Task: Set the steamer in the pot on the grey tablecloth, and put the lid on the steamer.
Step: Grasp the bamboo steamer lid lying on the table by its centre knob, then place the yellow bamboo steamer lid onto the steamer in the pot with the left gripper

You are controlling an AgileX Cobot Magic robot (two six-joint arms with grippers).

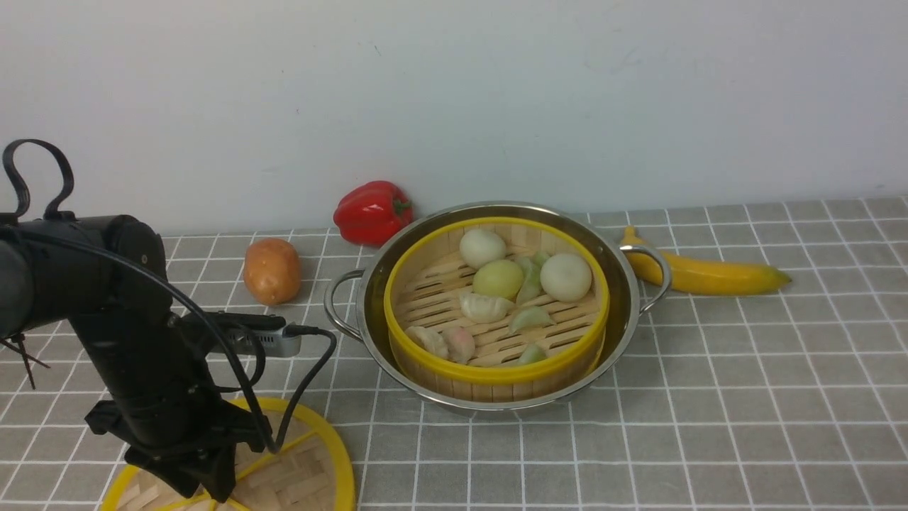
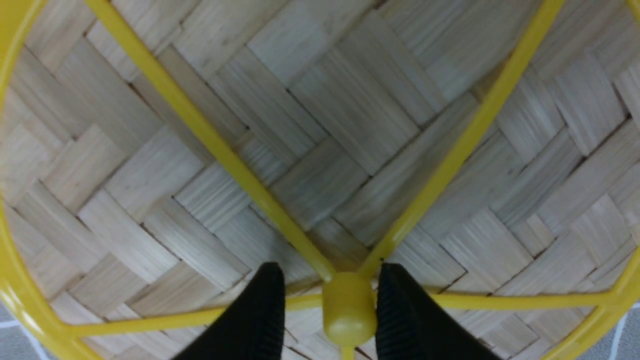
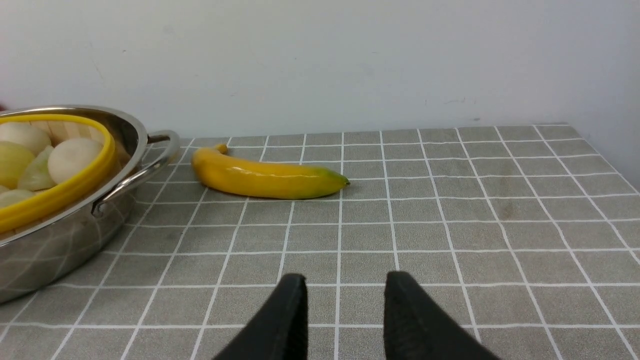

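Next, my left gripper picks up the lid by its narrow centre knob (image 2: 349, 308), since the lid's woven top spreads far wider than the open fingers.
The steamer (image 1: 496, 372), a bamboo basket with a yellow rim that holds buns and dumplings, sits inside the shiny pot (image 1: 626, 284) on the grey tablecloth (image 1: 709, 397). The lid (image 1: 312, 468) lies flat on the cloth at the front left, partly under my left arm. My left gripper (image 2: 330, 267) is down on the lid and open, its fingers on either side of the centre knob (image 2: 349, 310). One finger (image 2: 405, 310) is right against the knob, while a gap shows at the other. My right gripper (image 3: 345, 295) is open and empty over bare cloth, right of the pot (image 3: 60, 240).
A banana (image 1: 709, 275) lies just right of the pot's right handle. A red pepper (image 1: 372, 211) and a potato (image 1: 272, 270) sit behind and left of the pot, near the white wall. My left arm's cable (image 1: 312, 369) hangs close to the pot's left handle.
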